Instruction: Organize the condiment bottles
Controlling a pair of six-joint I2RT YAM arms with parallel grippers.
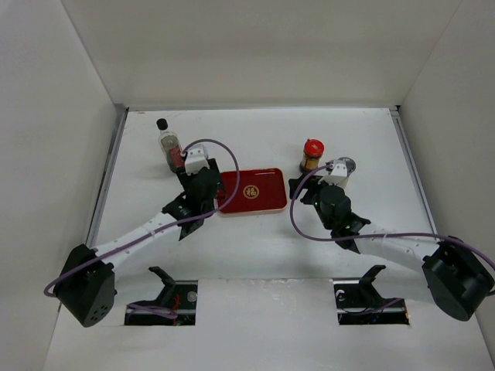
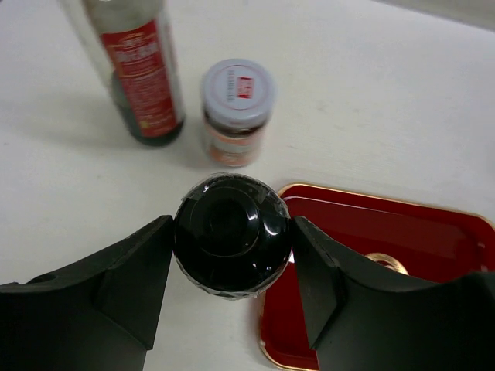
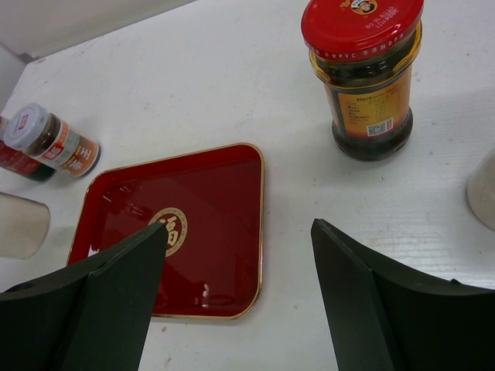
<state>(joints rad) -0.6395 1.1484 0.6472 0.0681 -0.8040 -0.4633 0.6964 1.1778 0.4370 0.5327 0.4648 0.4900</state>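
Note:
My left gripper must keep the short black-capped bottle for now and should move about 6 cm outward and about 6 cm to the right before letting go on the tray (image 2: 387, 255); the bottle hangs beside the tray's edge and would fall short.
In the left wrist view my left gripper (image 2: 232, 255) stands with a finger on each side of the short black-capped bottle (image 2: 230, 232) and is closed against its cap, just left of the red tray (image 2: 387, 255). Beyond it stand the tall clear bottle (image 2: 143, 77) with dark liquid and a grey-lidded shaker (image 2: 236, 108). My right gripper (image 3: 238, 232) is open and empty above the table by the tray's right edge (image 3: 255, 224). The red-capped brown jar (image 3: 363, 77) stands ahead of it to the right. A second grey-lidded shaker (image 1: 344, 166) stands by the right arm.
The tray (image 1: 251, 191) lies flat in the middle of the table, with nothing on it. White walls close the table on the left, back and right. The tall bottle (image 1: 165, 143) stands at the far left and the red-capped jar (image 1: 312, 154) right of the tray.

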